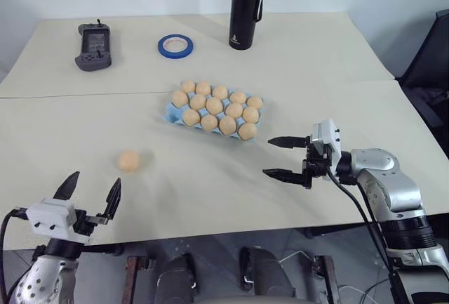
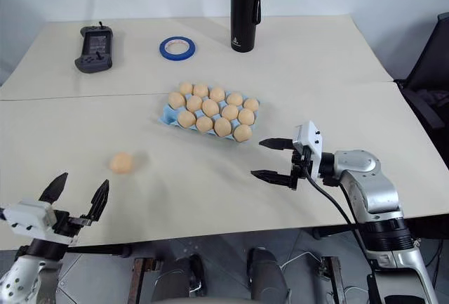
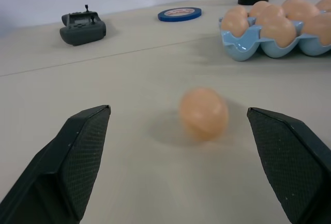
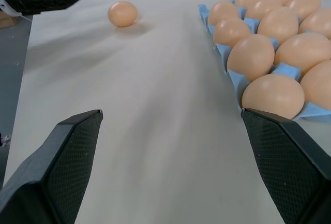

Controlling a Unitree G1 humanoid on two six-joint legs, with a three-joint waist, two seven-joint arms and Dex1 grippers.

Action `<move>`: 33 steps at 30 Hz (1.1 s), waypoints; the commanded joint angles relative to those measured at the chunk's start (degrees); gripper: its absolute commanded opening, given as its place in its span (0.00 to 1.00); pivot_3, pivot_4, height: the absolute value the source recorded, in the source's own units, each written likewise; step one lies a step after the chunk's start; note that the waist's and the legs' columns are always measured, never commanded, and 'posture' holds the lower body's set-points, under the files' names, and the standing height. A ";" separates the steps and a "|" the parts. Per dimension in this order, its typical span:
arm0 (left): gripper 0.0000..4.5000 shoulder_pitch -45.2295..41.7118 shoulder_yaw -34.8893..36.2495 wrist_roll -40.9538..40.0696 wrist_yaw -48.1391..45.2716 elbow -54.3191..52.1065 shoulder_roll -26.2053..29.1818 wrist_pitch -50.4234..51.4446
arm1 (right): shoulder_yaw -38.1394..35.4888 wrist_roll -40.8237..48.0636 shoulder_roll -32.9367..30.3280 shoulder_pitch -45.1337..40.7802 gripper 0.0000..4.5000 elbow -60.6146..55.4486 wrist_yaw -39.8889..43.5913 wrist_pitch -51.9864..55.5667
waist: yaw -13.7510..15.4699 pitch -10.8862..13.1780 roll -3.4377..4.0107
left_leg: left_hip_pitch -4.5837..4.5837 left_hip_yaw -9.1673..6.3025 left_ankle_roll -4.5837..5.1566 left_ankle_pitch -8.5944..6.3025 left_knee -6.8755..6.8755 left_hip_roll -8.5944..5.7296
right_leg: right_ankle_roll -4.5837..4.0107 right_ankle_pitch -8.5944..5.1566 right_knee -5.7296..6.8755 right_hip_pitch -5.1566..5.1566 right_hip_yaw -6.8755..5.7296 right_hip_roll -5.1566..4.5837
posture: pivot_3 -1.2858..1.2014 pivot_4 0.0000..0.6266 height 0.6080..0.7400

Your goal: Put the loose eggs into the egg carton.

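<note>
My left gripper picks up the egg by the facing sides of its middle next, since the loose egg slopes away at its rounded top.
One loose egg [image 1: 129, 161], tan-orange, lies on the cream table left of centre; the left wrist view shows this egg [image 3: 204, 113] ahead, between the fingers' lines but well beyond the tips. My left gripper [image 1: 93, 193] hovers open at the table's front left edge, short of the egg. The light blue egg carton [image 1: 172, 112] sits mid-table, its cups filled with several eggs. My right gripper [image 1: 284, 157] is open, pointing left, just right of and nearer than the carton, holding nothing. In the right wrist view, the carton [image 4: 234, 80] lies ahead on one side and the loose egg [image 4: 123, 14] far off.
A grey handheld controller [image 1: 93, 46] lies at the back left. A blue tape ring [image 1: 176, 45] and a tall black bottle [image 1: 245, 9] stand at the back centre. A seam runs across the table behind the carton. A dark chair [image 1: 433, 65] stands at the right.
</note>
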 commanded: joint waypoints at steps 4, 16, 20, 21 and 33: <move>1.00 -7.62 -3.56 3.60 0.73 5.96 1.67 -1.35 | 0.34 0.63 0.92 0.79 1.00 -3.64 -1.51 -0.20 | 0.26 0.00 0.00 | -0.03 0.01 0.09 0.06 0.00 0.01 | 0.02 0.01 0.04 -0.02 -0.01 0.01 | 0.52 0.24 1.00; 0.91 -18.46 -7.25 3.67 -2.65 21.03 3.84 -3.01 | 0.42 -0.27 1.04 1.29 1.00 -2.06 -2.02 -2.43 | 1.29 0.00 0.01 | 0.00 0.05 0.22 0.14 0.03 0.03 | 0.03 0.03 0.14 -0.05 -0.10 0.01 | 0.52 0.24 1.00; 0.65 -19.21 -7.63 3.52 -3.97 22.22 4.30 -4.12 | 0.13 -0.42 1.12 1.67 1.00 -1.60 -2.10 -3.16 | 1.50 0.00 0.01 | -0.01 0.07 0.22 0.14 0.02 0.02 | 0.03 0.04 0.12 -0.05 -0.09 -0.01 | 0.52 0.24 1.00; 0.57 -19.12 -7.69 3.38 -4.35 22.29 4.45 -4.00 | -0.02 -0.34 1.03 2.02 1.00 -1.60 -1.99 -3.39 | 1.54 0.00 0.01 | -0.01 0.07 0.22 0.14 0.02 0.02 | 0.03 0.04 0.12 -0.05 -0.10 -0.01 | 0.52 0.24 1.00; 0.35 -30.54 -8.45 1.86 -9.79 26.46 11.39 -0.54 | -3.87 2.55 2.66 7.89 1.00 -3.68 -3.47 -5.87 | 2.06 0.00 0.01 | 0.00 0.04 0.12 0.13 0.04 0.03 | -0.01 0.10 0.14 -0.02 -0.22 -0.01 | 0.52 0.24 1.00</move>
